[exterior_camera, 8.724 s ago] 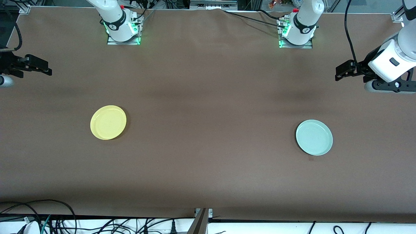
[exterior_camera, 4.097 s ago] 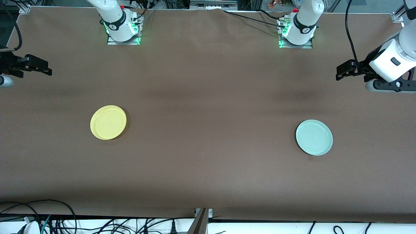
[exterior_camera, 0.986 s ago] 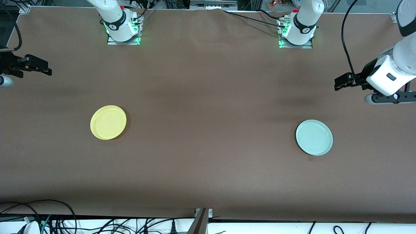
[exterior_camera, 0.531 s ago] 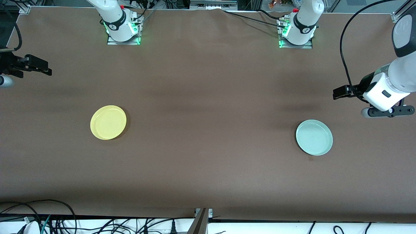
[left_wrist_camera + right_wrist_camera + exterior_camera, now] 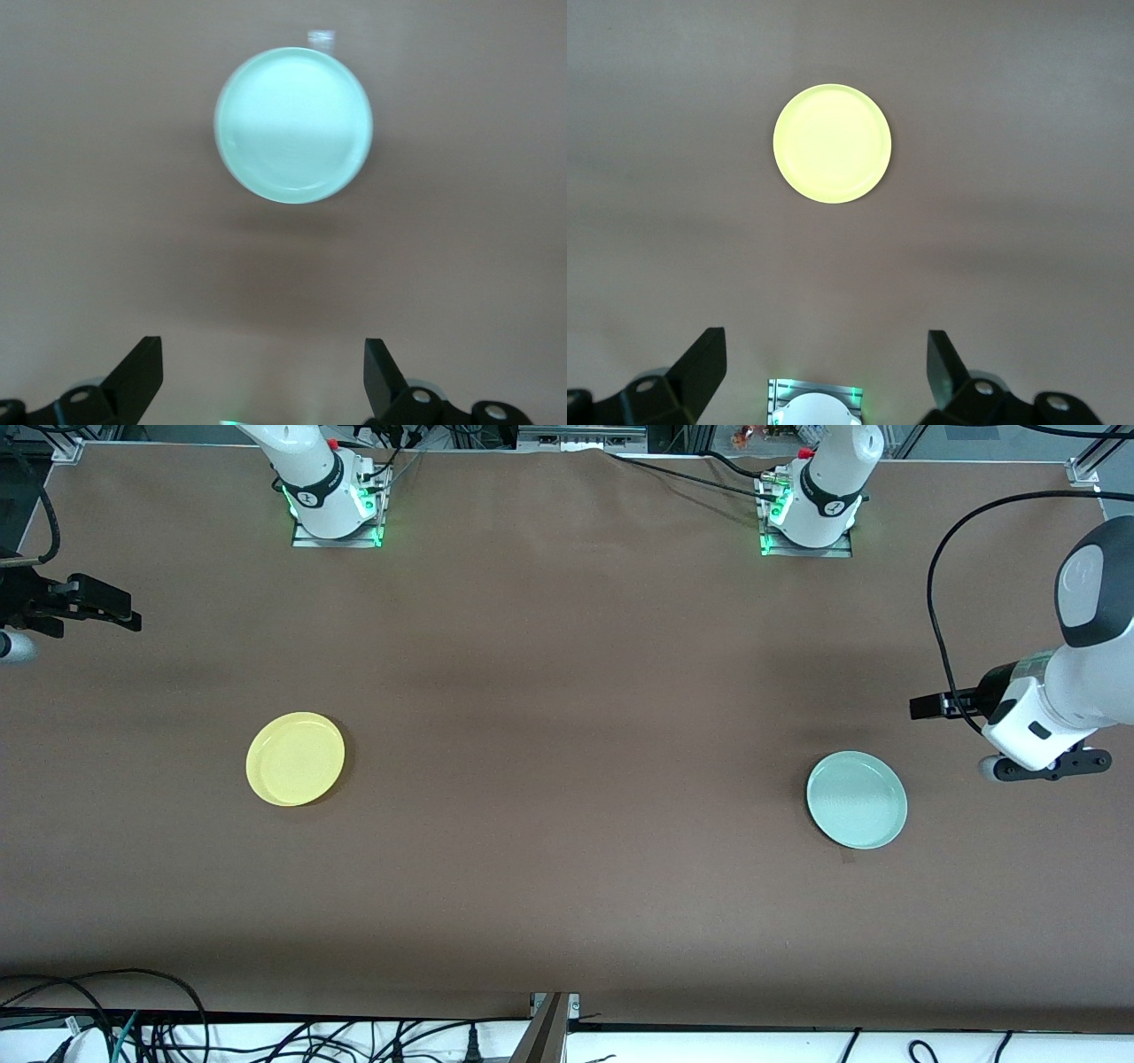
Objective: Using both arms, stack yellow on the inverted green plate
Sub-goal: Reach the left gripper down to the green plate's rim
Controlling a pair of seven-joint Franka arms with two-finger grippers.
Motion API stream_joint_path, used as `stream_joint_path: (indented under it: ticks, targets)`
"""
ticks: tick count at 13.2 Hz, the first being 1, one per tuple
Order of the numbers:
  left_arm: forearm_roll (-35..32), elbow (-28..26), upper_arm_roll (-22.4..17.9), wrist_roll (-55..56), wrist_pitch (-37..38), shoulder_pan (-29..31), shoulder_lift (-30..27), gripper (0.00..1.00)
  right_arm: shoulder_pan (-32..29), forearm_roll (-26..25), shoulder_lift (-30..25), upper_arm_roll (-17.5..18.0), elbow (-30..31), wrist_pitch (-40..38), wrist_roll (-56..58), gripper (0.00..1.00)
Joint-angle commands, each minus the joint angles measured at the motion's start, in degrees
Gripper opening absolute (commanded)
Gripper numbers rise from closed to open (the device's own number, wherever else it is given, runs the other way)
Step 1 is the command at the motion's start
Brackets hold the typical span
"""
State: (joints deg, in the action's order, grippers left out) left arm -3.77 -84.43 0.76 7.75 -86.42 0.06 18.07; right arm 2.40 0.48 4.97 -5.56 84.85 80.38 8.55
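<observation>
The left gripper should next turn the green plate upside down as the base for the yellow plate (image 5: pixel 295 759), so it should grab the green plate by its rim (image 5: pixel 858 755).
The yellow plate (image 5: pixel 295 759) lies rim up on the brown table toward the right arm's end; it also shows in the right wrist view (image 5: pixel 832 143). The pale green plate (image 5: pixel 857 800) lies flat toward the left arm's end, and shows in the left wrist view (image 5: pixel 293 125). My left gripper (image 5: pixel 926 707) is open and empty in the air, over bare table beside the green plate (image 5: pixel 262 372). My right gripper (image 5: pixel 128 613) is open and empty, and waits over the table's edge at the right arm's end, well away from the yellow plate (image 5: pixel 824 359).
The right arm's base (image 5: pixel 335 505) and the left arm's base (image 5: pixel 808 514) stand along the table's edge farthest from the front camera. A small pale scrap (image 5: pixel 850 857) lies by the green plate. Cables (image 5: pixel 177 1027) hang below the table's near edge.
My left arm has swung toward the front camera, bringing its gripper closer to the green plate. The right arm and both plates have not moved.
</observation>
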Motion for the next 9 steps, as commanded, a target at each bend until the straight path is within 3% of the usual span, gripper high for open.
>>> stream_joint_path:
  ticks: [1,6,9]
  targets:
    - [-3.3,0.0,0.4,0.2,-3.9,0.5,3.0,1.00,-0.4,0.6,-0.1,0.1,0.0,0.2,-0.2,1.00]
    - [-3.4,-7.5,0.3,-0.3,-25.3,4.4,10.4,1.00,-0.4,0.6,0.0,0.1,0.0,0.2,0.1,1.00]
    - [-3.6,-7.9,0.3,-0.5,-32.6,5.5,16.5,1.00,-0.5,0.7,0.4,0.1,0.0,0.2,0.1,1.00]
